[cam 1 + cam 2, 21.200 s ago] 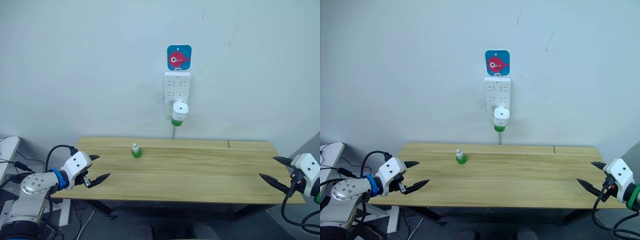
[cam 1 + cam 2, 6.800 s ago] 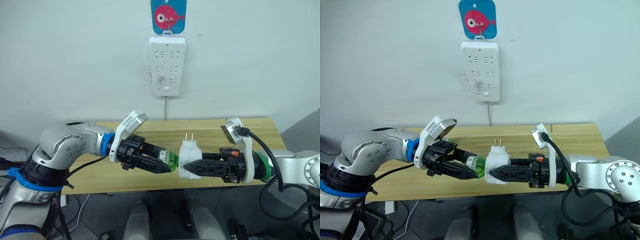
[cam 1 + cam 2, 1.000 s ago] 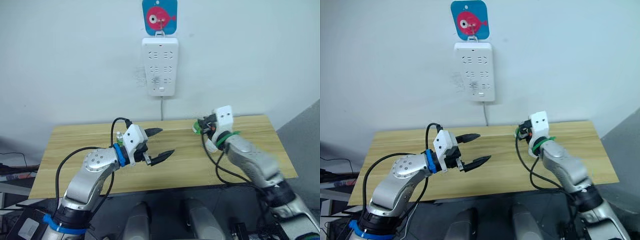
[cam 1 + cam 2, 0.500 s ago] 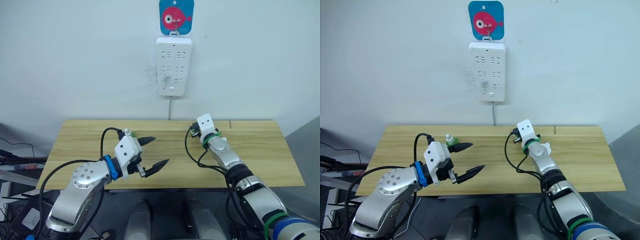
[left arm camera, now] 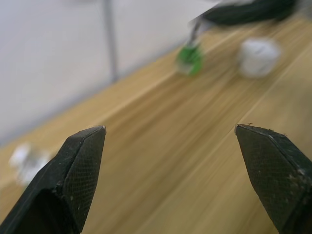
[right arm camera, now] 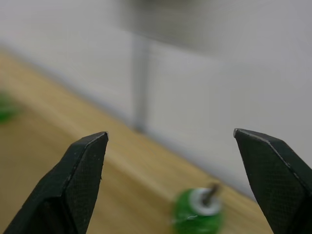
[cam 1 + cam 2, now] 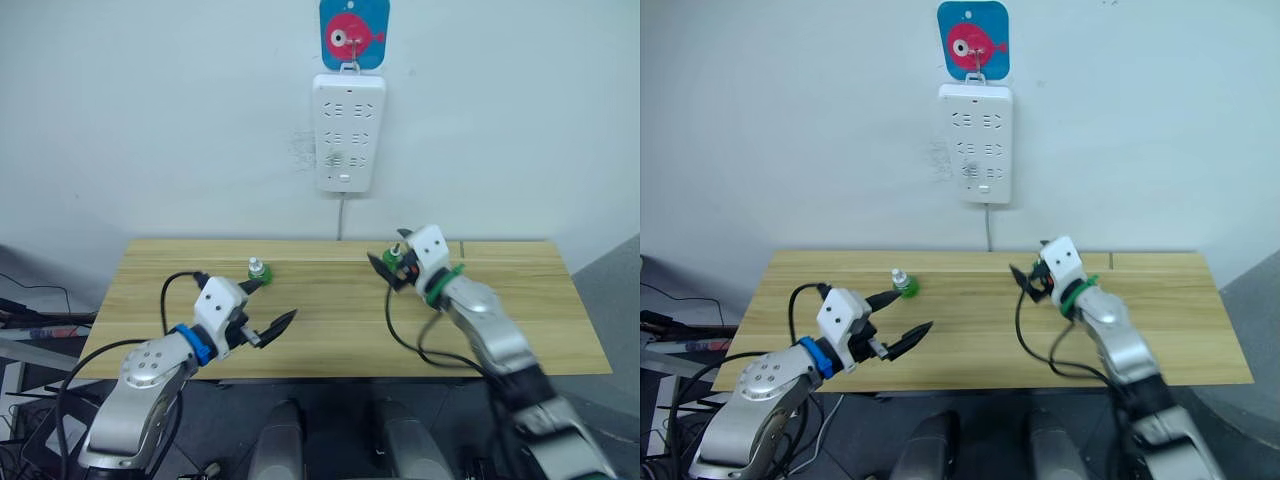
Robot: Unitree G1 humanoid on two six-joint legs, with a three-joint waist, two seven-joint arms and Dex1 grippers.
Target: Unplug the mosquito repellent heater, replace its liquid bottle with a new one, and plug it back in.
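The green liquid bottle's capped neck (image 7: 255,263) should stay free for my right gripper to take the cap off, so my left gripper will next take the bottle by its round body (image 7: 261,275).
Two small green bottles stand on the wooden table (image 7: 340,330). A capped bottle (image 7: 259,268) is at the back left, just beyond my left gripper (image 7: 278,298), which is open and holds nothing. The other bottle (image 6: 197,212), with a bare wick, stands right in front of my open right gripper (image 7: 389,260). The left wrist view shows that bottle (image 5: 189,57) with the white mosquito repellent heater (image 5: 257,56) lying beside it on the table. In the eye views my right arm covers the heater.
A long white power strip (image 7: 349,130) hangs on the wall under a blue hook with a red fish (image 7: 353,35); its cord runs down behind the table. The table's back edge meets the wall.
My left gripper has moved outward, away from the table's middle. My right gripper has moved down and slightly to the right, close to the wick bottle.
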